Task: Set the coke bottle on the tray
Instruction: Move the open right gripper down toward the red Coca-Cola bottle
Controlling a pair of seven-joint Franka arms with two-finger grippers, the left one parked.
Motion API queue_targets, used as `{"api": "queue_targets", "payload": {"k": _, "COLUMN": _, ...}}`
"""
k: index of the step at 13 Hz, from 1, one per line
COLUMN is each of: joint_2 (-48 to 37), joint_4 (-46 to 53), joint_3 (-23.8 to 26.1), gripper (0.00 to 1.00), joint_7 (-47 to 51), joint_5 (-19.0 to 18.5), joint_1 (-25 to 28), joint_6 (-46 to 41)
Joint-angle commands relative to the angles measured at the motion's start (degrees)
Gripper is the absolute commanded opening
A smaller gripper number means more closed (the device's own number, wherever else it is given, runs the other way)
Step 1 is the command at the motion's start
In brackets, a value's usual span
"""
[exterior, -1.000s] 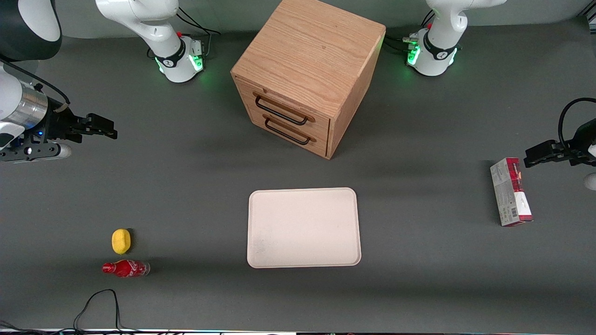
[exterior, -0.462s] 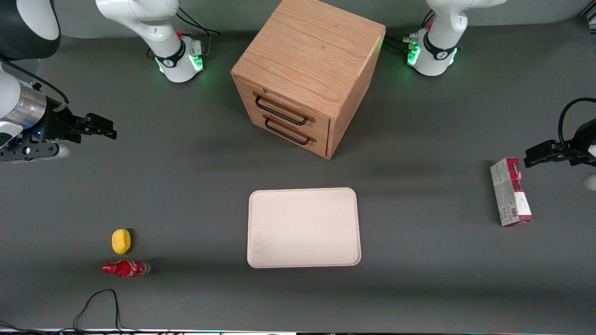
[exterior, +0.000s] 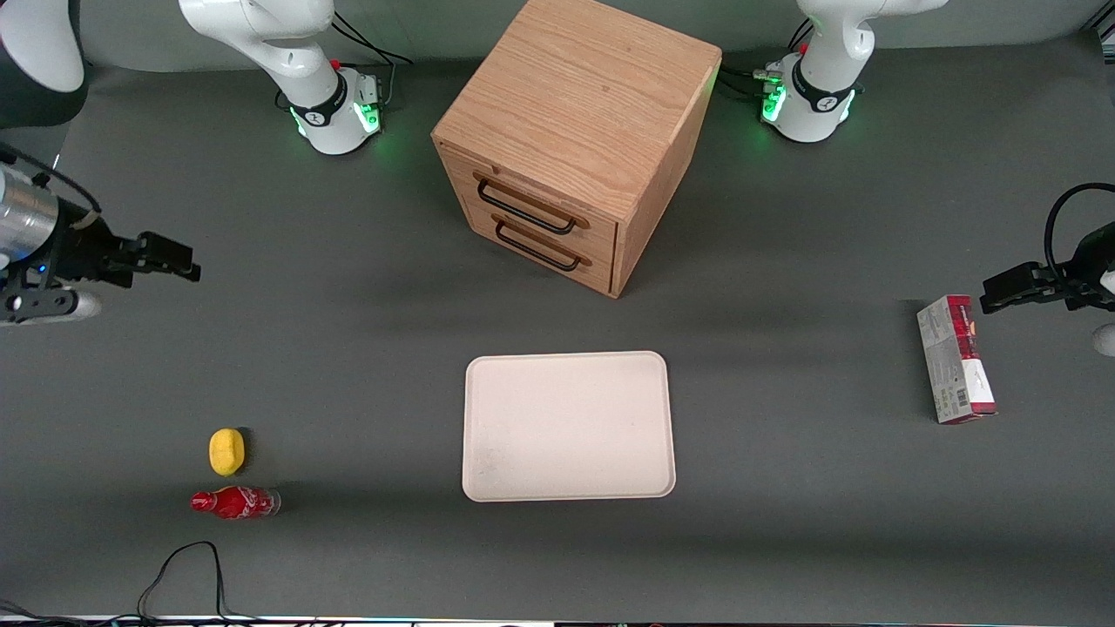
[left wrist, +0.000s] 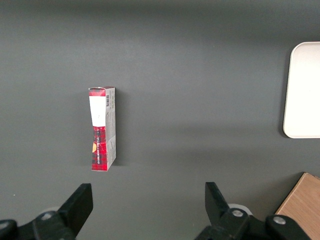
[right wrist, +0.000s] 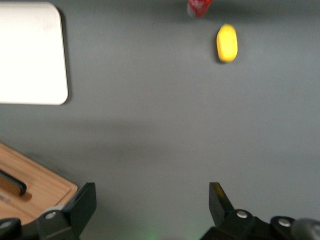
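The coke bottle (exterior: 246, 502) should go on the tray (exterior: 568, 426), so my gripper needs to grab it by its neck, near the cap, next.
The coke bottle (exterior: 235, 502) lies on its side on the grey table near the front camera, toward the working arm's end; only its end shows in the right wrist view (right wrist: 199, 7). The cream-white tray (exterior: 568, 426) lies flat in the middle of the table, also seen from the wrist (right wrist: 30, 55). My gripper (exterior: 179, 259) hovers high over the table at the working arm's end, much farther from the front camera than the bottle. It is open (right wrist: 150, 200) with nothing between its fingers.
A yellow lemon-like lump (exterior: 226, 451) (right wrist: 227, 43) sits just beside the bottle. A wooden drawer cabinet (exterior: 571, 139) stands farther back at mid-table. A red-and-white carton (exterior: 955, 359) lies toward the parked arm's end. A black cable (exterior: 179, 570) loops near the front edge.
My gripper has drifted outward toward the working arm's end of the table and slightly nearer the front camera. Bottle, lump and tray have not moved.
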Motion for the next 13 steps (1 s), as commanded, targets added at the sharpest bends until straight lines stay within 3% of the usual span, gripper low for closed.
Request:
{"api": "queue_targets", "payload": {"k": 1, "joint_2": 15.8, "joint_4": 19.3, "joint_3": -1.0, "gripper": 1.00, "joint_7": -0.9, "joint_5": 0.5, "joint_1": -1.7, "joint_6": -2.9}}
{"api": "queue_targets", "payload": {"k": 4, "joint_2": 27.4, "joint_4": 31.3, "joint_3": -1.0, "gripper": 1.00, "joint_7": -1.4, "joint_5": 0.2, "joint_1": -3.9, "joint_6": -2.0}}
{"api": "queue_targets", "payload": {"k": 13, "joint_2": 38.7, "joint_4": 31.6, "joint_3": -0.9, "gripper": 1.00, "joint_7": -0.9, "joint_5": -1.9, "joint_1": -2.9, "joint_6": 15.1}}
